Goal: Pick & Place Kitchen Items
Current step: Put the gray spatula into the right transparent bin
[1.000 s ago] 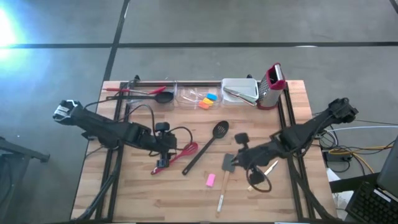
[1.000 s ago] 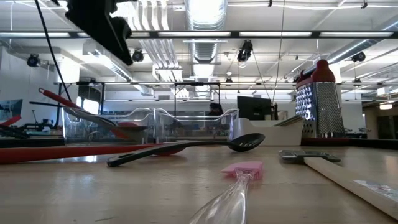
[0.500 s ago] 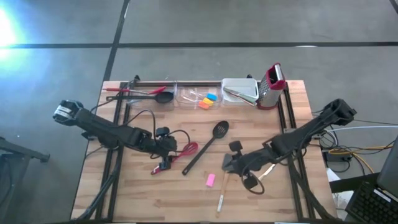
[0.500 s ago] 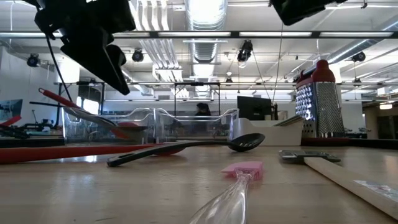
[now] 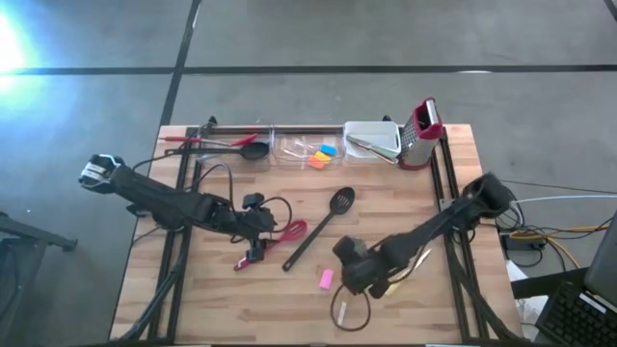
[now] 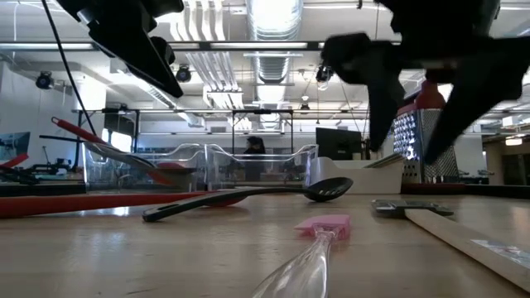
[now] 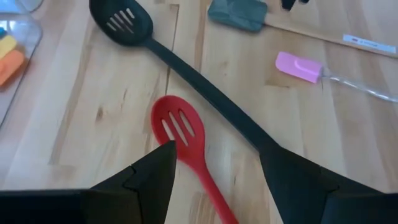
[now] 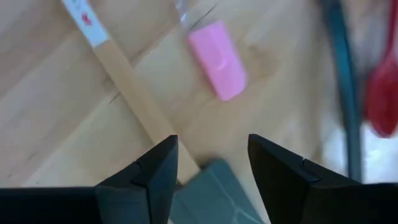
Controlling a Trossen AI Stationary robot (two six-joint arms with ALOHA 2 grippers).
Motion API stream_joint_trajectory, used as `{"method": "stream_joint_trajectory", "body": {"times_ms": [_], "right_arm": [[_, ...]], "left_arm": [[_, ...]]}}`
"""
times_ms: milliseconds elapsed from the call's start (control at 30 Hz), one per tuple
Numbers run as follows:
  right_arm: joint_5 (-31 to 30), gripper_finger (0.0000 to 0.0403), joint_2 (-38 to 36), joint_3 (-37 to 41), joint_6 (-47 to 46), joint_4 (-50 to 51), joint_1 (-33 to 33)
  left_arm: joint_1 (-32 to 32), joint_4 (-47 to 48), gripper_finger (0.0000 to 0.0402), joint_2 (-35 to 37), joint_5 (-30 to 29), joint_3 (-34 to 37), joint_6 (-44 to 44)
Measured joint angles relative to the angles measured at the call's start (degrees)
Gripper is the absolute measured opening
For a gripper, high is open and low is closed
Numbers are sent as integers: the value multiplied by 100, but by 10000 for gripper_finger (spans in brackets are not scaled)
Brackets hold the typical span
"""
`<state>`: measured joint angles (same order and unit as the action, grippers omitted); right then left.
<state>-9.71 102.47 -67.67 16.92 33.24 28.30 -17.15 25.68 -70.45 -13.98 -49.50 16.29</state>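
Observation:
I next need my right gripper on the grey spatula, gripping its wooden handle (image 8: 124,74), to place it in the clear tub.
A red slotted spoon (image 7: 180,134) lies flat on the table beside a black slotted spoon (image 7: 186,74). My left gripper (image 7: 217,149) hovers open just above the red spoon's handle (image 5: 294,232). A grey spatula head (image 8: 214,186) with a wooden handle (image 8: 124,74) lies below my right gripper (image 8: 211,142), which is open, points steeply down and hangs clear of the table (image 6: 418,124). A pink scraper (image 5: 326,279) lies just left of that gripper (image 5: 349,262).
Along the far edge stand a clear tub (image 5: 307,146) with small coloured scrapers, a white tub (image 5: 371,140) and a steel grater (image 5: 421,130). Red tongs and a black ladle (image 5: 222,145) lie far left. A cable loop (image 5: 352,313) hangs by the near edge.
My right gripper has dropped quickly toward the table, moving toward the left and near edges while rolling its wrist, and now hangs over the grey spatula's head. The utensils on the table have not moved.

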Motion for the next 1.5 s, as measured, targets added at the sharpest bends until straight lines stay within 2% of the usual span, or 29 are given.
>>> {"method": "stream_joint_trajectory", "body": {"times_ms": [233, 433, 667, 1100, 1400, 1500], "right_arm": [[846, 169, 916, -1023, 202, 992, 78], [870, 153, 1606, -1930, 678, 2064, 222], [858, 138, 2190, -2699, 906, 2330, 260], [975, 111, 2362, -2579, 966, 2355, 373], [938, 46, 2337, -2575, 975, 2288, 371], [932, 40, 2337, -2631, 843, 2317, 368]], "left_arm": [[0, 135, 236, 54, 0, 0, -37], [0, 213, 236, 59, 0, 0, -166], [0, 279, 236, 65, 0, 1, -302], [0, 435, 236, 65, 0, 0, -271], [1, 436, 236, 65, 0, 0, -267], [1, 436, 236, 65, 0, 0, -266]]}}
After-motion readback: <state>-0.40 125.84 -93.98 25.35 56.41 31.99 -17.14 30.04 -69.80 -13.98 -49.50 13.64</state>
